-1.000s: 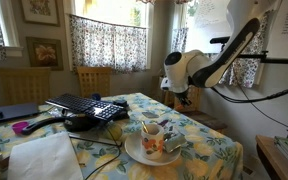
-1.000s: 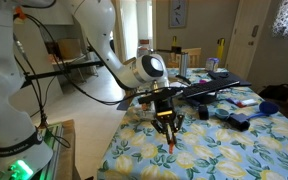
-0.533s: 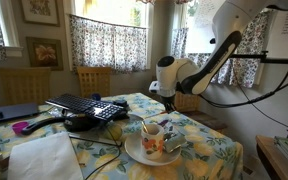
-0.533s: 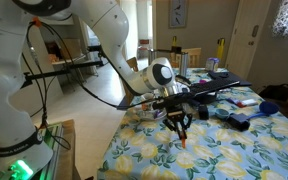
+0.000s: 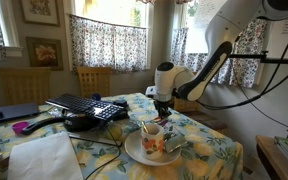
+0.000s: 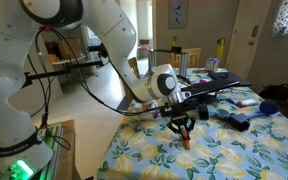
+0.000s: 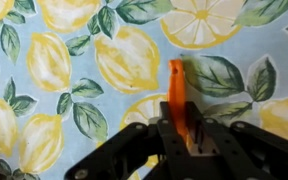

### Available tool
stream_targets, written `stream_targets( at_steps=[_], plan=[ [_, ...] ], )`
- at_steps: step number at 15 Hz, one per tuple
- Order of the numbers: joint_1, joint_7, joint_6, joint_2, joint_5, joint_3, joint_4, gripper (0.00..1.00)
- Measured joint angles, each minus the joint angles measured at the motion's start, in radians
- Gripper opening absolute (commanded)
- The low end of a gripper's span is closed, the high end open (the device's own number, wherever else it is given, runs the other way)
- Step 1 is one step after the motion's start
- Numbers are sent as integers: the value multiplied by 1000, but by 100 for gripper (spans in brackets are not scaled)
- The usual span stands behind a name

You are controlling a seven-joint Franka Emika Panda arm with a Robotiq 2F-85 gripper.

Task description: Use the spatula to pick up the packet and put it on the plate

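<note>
The spatula (image 7: 178, 88) hangs just above flat, empty tablecloth, apart from the plate, and would end on the tablecloth, so it is time to open my gripper.
My gripper (image 5: 162, 106) (image 6: 184, 127) (image 7: 184, 132) is shut on the spatula (image 7: 178, 88), a slim orange-tan strip that points down toward the lemon-print tablecloth; its tip shows in an exterior view (image 6: 186, 141). The gripper hangs just above the table, behind the white plate (image 5: 134, 153). An orange-patterned cup (image 5: 154, 140) stands on the plate. The packet (image 5: 175, 146), small and silvery-grey, lies at the plate's right edge beside the cup. Plate and packet are out of the wrist view.
A thin tan stick (image 5: 144, 126) leans out of the cup. A black keyboard and cables (image 5: 84, 108), a black-handled tool (image 5: 22, 127) and a large white paper sheet (image 5: 46, 158) lie on the table's left part. Chairs (image 5: 94, 80) stand behind.
The gripper with the spatula has moved across the table toward the plate and cup and now hangs close behind them. Its grip on the spatula is unchanged.
</note>
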State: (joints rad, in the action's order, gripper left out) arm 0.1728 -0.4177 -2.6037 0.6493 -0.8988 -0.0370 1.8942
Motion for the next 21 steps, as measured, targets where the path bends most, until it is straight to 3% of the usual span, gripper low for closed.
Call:
stream_targets(
  at_steps=[1,2,3,4,12,15,19,21],
  plan=[
    [5,-25,-5,0,9,2,-1,5],
    [9,-50,-7,0,19,5,-2,17],
    [12,-72,-7,0,28,7,-3,45],
    [14,-94,-7,0,36,9,-4,46],
    [15,-226,8,-45,58,1,18,99],
    [8,-264,7,-131,-6,-34,86,100],
    [4,-279,-55,-294,-246,-92,239,100],
    [7,-279,-87,-360,-301,-108,301,100]
  ],
)
